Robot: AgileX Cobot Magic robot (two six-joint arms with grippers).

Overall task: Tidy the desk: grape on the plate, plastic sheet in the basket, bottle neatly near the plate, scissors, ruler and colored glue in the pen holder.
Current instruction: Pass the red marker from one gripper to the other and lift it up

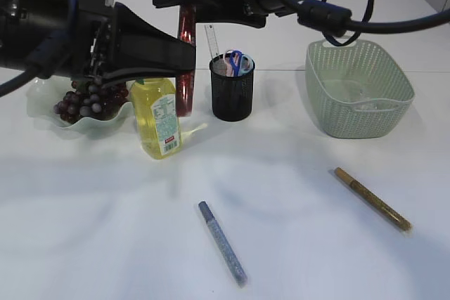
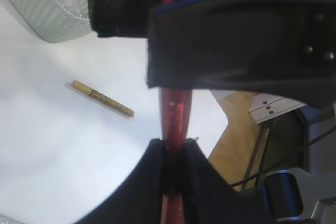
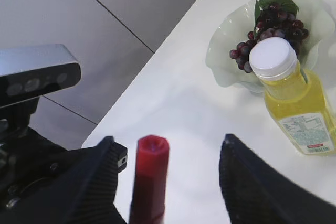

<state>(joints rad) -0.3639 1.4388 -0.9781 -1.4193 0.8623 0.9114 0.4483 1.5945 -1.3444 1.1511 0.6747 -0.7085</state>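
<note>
My left gripper's fingers are covering the middle of the red glue pen, so my right gripper needs to grab the pen by its upper end (image 1: 187, 20) (image 3: 153, 153) next.
My left gripper (image 2: 176, 148) is shut on a red glue tube (image 1: 186, 33) and holds it upright above the table, beside the black mesh pen holder (image 1: 232, 93). My right gripper (image 3: 168, 145) is open, its fingers standing on either side of the red tube's end (image 3: 152, 171) without pinching it. The holder contains a clear ruler (image 1: 211, 40) and blue-handled scissors (image 1: 237, 60). Grapes (image 1: 88, 100) lie on the pale green plate (image 1: 42, 107), with the yellow bottle (image 1: 159, 119) next to it. A clear plastic sheet (image 1: 369, 100) rests in the green basket (image 1: 327, 96).
A blue glitter glue pen (image 1: 222, 242) lies on the table at the front middle. A gold one (image 1: 373, 199) lies at the front right. Both arms crowd the air over the back left of the table.
</note>
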